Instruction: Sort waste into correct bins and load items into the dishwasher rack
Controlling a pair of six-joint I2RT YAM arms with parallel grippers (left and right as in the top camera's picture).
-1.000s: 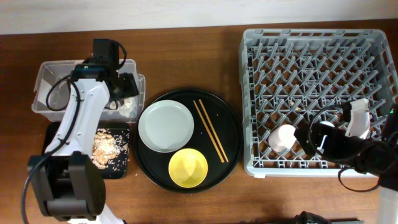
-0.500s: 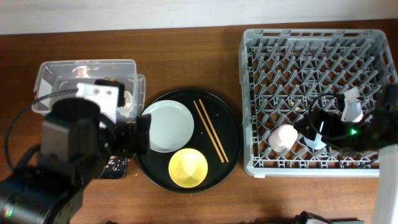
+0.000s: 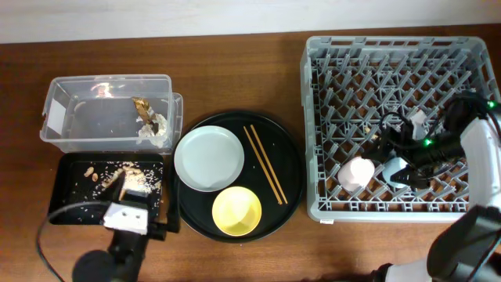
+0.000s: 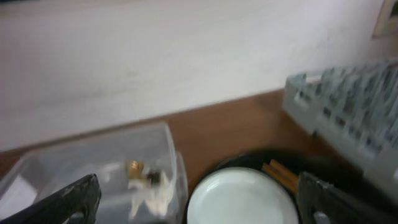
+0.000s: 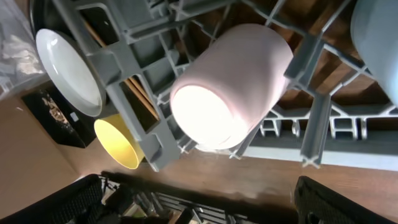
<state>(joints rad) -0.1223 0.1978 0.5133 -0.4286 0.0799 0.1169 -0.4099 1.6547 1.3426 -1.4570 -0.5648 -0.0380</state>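
The yellow bowl's rim should be grabbed next by my right gripper on the side facing the rack, so its far edge stays free to load into the dishwasher rack [image 3: 395, 63].
The clear tub [image 3: 70, 117] holds a crumpled white tissue [image 3: 154, 130] and a golden-brown wrapper [image 3: 142, 105]. The shallow black tray [image 3: 66, 196] holds tan food scraps [image 3: 129, 178]. A grey plate [image 3: 208, 158], a yellow bowl [image 3: 236, 211] and two chopsticks [image 3: 265, 164] lie on the round black tray. The pink cup [image 3: 356, 172] and light blue cup [image 3: 395, 169] lie on their sides in the dishwasher rack [image 3: 395, 63]. My right gripper [image 5: 208, 205] is open and empty, just right of the pink cup [image 5: 230, 87]. My left gripper [image 4: 199, 205] is open and empty, facing the plate [image 4: 242, 199] and the tub [image 4: 93, 162].
The large round black tray [image 3: 291, 188] sits between the bins and the rack. My left arm [image 3: 125, 223] is raised at the table's front edge, over the front of the shallow black tray. A pale wall runs along the back.
My left arm has pulled back from over the clear tub to the table's front edge, uncovering the tissue and wrapper in it. My right arm has shifted over the rack's right side.
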